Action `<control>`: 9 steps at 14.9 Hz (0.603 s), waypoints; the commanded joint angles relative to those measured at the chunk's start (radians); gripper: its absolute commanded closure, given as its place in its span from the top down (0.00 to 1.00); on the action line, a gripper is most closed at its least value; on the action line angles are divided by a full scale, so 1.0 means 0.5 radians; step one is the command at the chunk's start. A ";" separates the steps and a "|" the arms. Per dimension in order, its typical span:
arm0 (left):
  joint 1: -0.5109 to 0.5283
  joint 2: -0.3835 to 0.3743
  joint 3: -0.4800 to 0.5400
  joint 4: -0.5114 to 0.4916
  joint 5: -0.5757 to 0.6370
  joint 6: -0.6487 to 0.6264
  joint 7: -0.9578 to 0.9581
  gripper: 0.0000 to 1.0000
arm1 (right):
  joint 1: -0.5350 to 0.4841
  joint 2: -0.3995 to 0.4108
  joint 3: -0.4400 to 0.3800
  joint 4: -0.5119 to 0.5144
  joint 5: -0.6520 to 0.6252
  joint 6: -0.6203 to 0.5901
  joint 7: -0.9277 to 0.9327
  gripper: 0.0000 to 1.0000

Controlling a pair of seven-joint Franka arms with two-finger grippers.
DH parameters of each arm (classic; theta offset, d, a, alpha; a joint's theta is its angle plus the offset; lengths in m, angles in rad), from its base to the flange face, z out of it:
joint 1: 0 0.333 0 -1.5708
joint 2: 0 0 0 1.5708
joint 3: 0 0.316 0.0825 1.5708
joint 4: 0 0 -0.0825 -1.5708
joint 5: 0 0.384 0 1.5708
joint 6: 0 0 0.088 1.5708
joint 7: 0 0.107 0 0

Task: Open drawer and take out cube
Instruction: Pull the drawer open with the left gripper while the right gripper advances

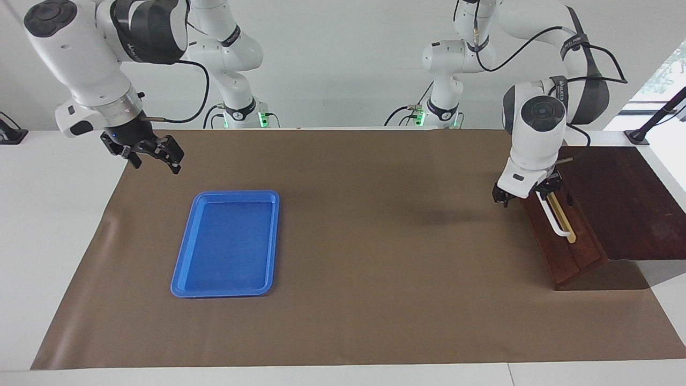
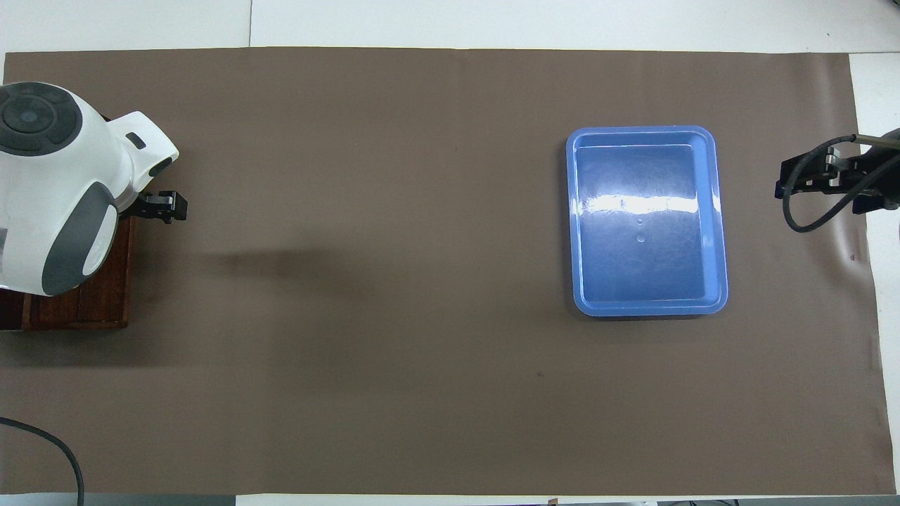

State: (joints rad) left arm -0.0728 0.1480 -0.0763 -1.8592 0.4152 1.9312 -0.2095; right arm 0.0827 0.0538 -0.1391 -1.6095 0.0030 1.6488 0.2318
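I need to pull the drawer [image 2: 105, 295] open and reach the cube. My left gripper must next grab its white bar handle.
The drawer [image 1: 569, 252] is a dark reddish-brown front with a white bar handle [image 1: 555, 219], and it sits shut in its wooden cabinet [image 1: 621, 198] at the left arm's end of the table. My left gripper [image 1: 520, 197] is open, low at the end of the handle nearer to the robots. Whether it touches the handle I cannot tell. In the overhead view the left wrist covers the handle, and only a strip of the drawer [image 2: 105, 295] and one finger [image 2: 166, 207] show. My right gripper [image 1: 154, 155] hangs open over the mat's edge, holding nothing. The cube is hidden.
A blue plastic tray [image 1: 181, 279] lies empty on the brown mat [image 1: 375, 257] toward the right arm's end; in the overhead view the right gripper [image 2: 785, 180] hovers beside the tray [image 2: 717, 218]. Cables trail from both wrists.
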 commanded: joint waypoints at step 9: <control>0.026 0.143 0.067 -0.089 0.268 0.328 -0.029 1.00 | 0.040 0.098 0.027 -0.036 0.172 0.019 1.523 0.98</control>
State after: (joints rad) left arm -0.0688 0.2082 -0.0571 -1.8920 0.5230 2.0538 -0.2096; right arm 0.0955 0.0938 -0.1276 -1.6219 0.0444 1.6488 0.8563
